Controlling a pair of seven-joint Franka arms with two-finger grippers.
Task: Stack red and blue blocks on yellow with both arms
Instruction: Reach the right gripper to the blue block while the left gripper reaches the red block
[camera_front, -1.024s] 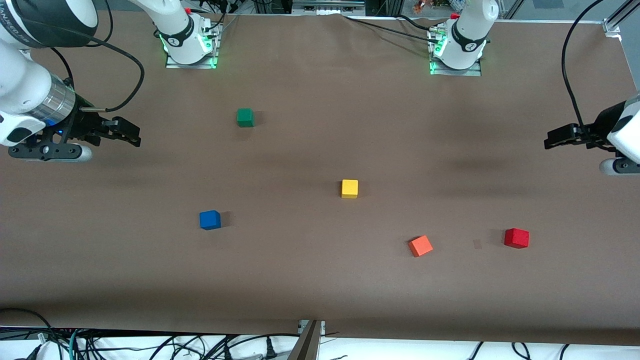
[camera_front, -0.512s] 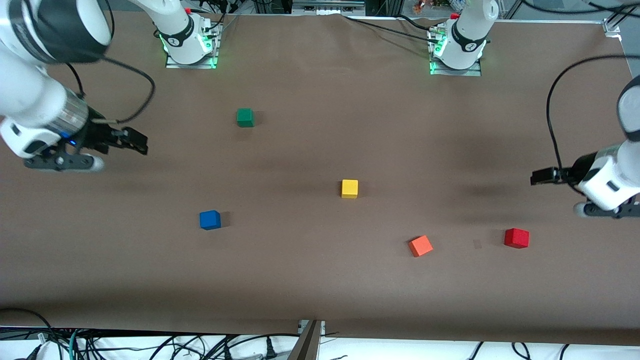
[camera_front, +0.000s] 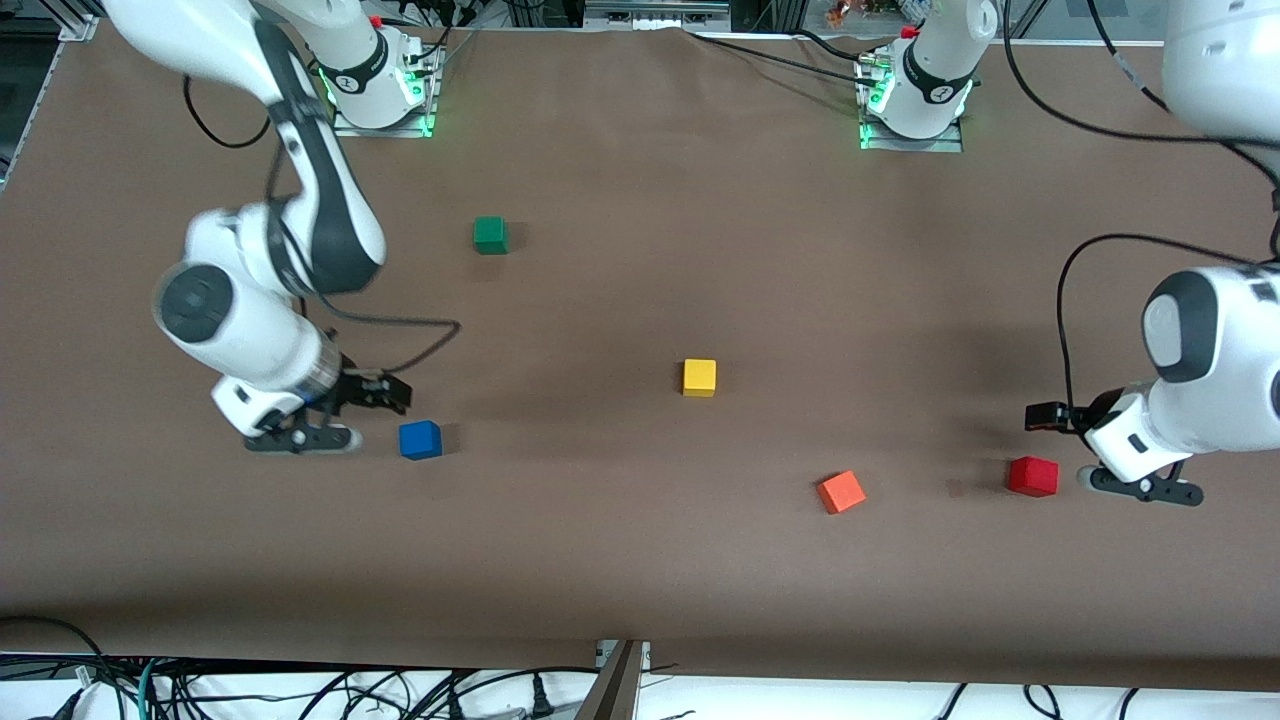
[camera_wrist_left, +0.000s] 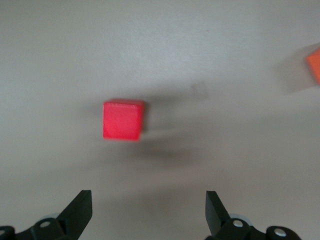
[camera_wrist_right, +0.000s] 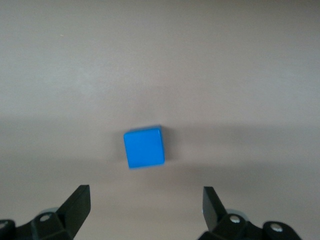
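Observation:
The red block (camera_front: 1032, 476) needs to be stacked on the yellow cube (camera_front: 699, 377), so my left gripper will grab the red block by two opposite sides next.
The blue block (camera_front: 420, 440) lies on the brown table toward the right arm's end. My right gripper (camera_front: 385, 393) hovers open and empty just beside it; the right wrist view shows the blue block (camera_wrist_right: 144, 148) ahead of the spread fingers (camera_wrist_right: 77, 205). The red block (camera_front: 1032, 476) lies toward the left arm's end. My left gripper (camera_front: 1048, 416) hovers open and empty just above and beside it; the left wrist view shows the red block (camera_wrist_left: 122, 120) ahead of the spread fingers (camera_wrist_left: 80, 207). The yellow cube (camera_front: 699, 377) sits alone mid-table.
An orange cube (camera_front: 841, 491) lies between the yellow cube and the red block, nearer the front camera; its edge shows in the left wrist view (camera_wrist_left: 314, 62). A green cube (camera_front: 490, 234) lies nearer the right arm's base (camera_front: 378, 95).
Both arms have swung in from the table's ends and come down: the right gripper toward the blue block, the left gripper toward the red block. No block has moved.

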